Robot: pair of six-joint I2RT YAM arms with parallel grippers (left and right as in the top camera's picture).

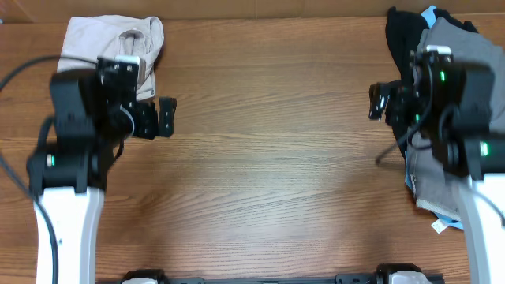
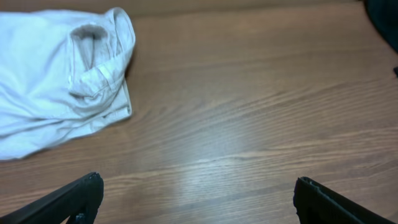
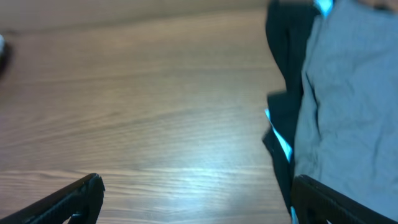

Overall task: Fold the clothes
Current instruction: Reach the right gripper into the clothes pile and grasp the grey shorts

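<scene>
My right gripper grabs only the grey shorts by their far right side next, to pull them off the pile, spread for folding.
A pile of clothes lies at the table's right edge, with grey shorts on top of a black garment and a light-blue one. My right arm hides part of the pile. In the right wrist view the grey shorts lie right of the black garment and a strip of light blue. A folded cream garment lies at the back left and shows in the left wrist view. My left gripper is open and empty over bare wood. My right gripper is open and empty, its right finger beside the pile's edge.
The wooden table stretches between the two arms. A white label sticks out of the pile at its near end. A black cable loops at the far left.
</scene>
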